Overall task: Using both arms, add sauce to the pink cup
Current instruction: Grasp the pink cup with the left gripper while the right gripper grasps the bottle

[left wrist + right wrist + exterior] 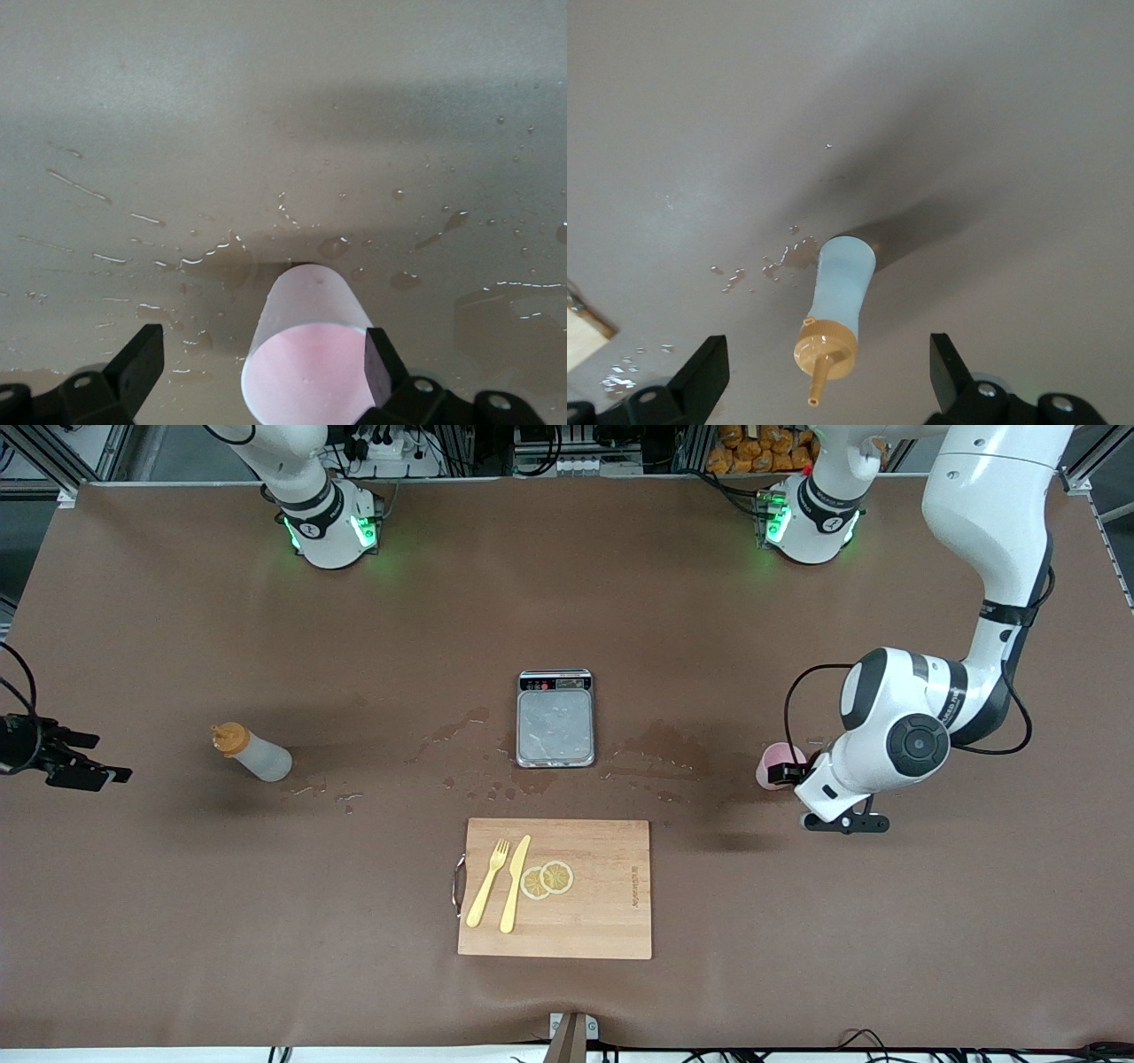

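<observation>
The pink cup's opening should stay free to take the sauce, so my left gripper should next grip the pink cup by its side.
The sauce bottle stands upright toward the right arm's end of the table, whitish with an orange nozzle cap. My right gripper hovers beside it, open. In the right wrist view the bottle lies between the spread fingers of my right gripper, and neither touches it. The pink cup stands toward the left arm's end. My left gripper is low around it and open. In the left wrist view the cup sits inside my left gripper, close against one finger and well clear of the other.
A grey scale sits mid-table with wet patches around it. Nearer the front camera lies a wooden cutting board with a yellow fork, a knife and lemon slices.
</observation>
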